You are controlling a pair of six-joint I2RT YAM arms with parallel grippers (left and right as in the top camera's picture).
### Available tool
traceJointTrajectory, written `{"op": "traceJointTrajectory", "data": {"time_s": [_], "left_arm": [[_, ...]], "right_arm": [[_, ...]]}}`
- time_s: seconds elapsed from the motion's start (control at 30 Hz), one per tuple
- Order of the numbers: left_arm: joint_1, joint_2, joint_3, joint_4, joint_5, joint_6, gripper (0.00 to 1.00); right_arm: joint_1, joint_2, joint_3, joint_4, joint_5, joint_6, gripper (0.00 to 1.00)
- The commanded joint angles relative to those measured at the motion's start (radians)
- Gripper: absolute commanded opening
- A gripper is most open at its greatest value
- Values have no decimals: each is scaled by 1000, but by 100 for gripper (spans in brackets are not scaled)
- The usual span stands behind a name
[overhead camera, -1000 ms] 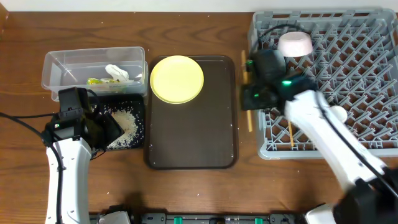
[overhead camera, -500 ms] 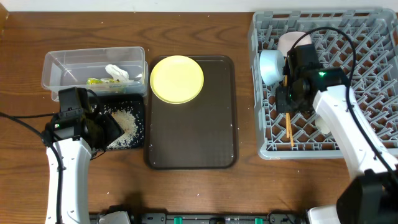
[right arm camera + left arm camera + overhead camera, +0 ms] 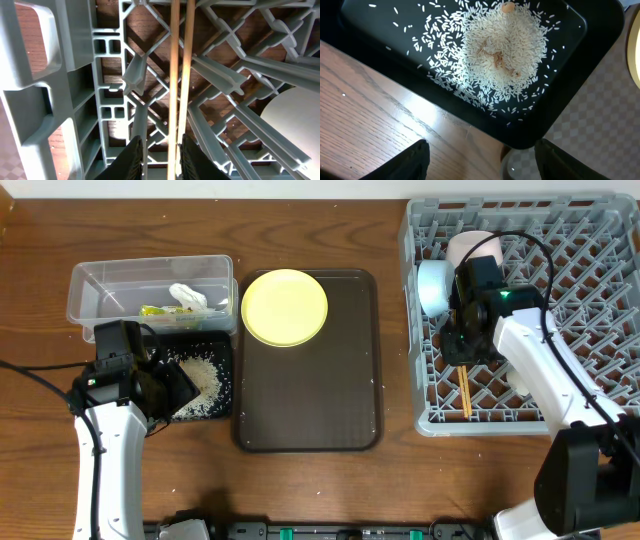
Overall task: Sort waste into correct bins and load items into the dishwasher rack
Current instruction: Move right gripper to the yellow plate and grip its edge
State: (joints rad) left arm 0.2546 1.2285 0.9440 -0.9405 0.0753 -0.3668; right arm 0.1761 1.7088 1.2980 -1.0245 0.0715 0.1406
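The yellow plate's opposite edge should stay free to load between the rack's wires, so my right gripper will grab the plate's edge on the side facing the rack.
My right gripper (image 3: pixel 462 348) (image 3: pixel 162 160) is low inside the grey dishwasher rack (image 3: pixel 590 220), slightly open. Its fingers sit either side of the wooden chopsticks (image 3: pixel 180 75) (image 3: pixel 466 392), which lie on the lattice, with a gap at the left finger. A light blue bowl (image 3: pixel 432 287) and a white bowl (image 3: pixel 476 248) stand in the rack's far-left corner. The yellow plate (image 3: pixel 285 307) lies on the brown tray (image 3: pixel 310 410). My left gripper (image 3: pixel 165 385) (image 3: pixel 480 162) is open and empty at the edge of the black tray (image 3: pixel 600 30) holding rice (image 3: pixel 500 55) (image 3: pixel 197 380).
The clear tub (image 3: pixel 100 280) behind the black tray holds the white tissue (image 3: pixel 187 296) and the green-and-orange wrapper (image 3: pixel 155 310). A pale cup (image 3: pixel 518 378) in the rack is partly hidden under my right arm. Rack pegs crowd the right gripper.
My right arm swung from the brown tray's right edge into the rack, carrying a chopstick, and settled low there. The blue bowl is uncovered. The left arm has not moved.
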Motion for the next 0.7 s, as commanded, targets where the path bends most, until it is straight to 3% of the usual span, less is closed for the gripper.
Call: {"op": "traceJointTrajectory", "data": {"time_s": [0.0,0.1,0.2,0.3,0.67], "left_arm": [[4,0,6,-5,-5,-6,70],[4,0,6,-5,-5,-6,70],[4,0,6,-5,-5,-6,70],[4,0,6,-5,-5,-6,70],[4,0,6,-5,-5,-6,70]], "right_arm": [[-5,-51,56,5,-18,-8,25],[4,-90,103,50,-142,-8,27],[36,-119,114,182,-323,-8,45],[92,-116,112,327,-411,-7,50],[316,129,112,647,-220,71,54]]}}
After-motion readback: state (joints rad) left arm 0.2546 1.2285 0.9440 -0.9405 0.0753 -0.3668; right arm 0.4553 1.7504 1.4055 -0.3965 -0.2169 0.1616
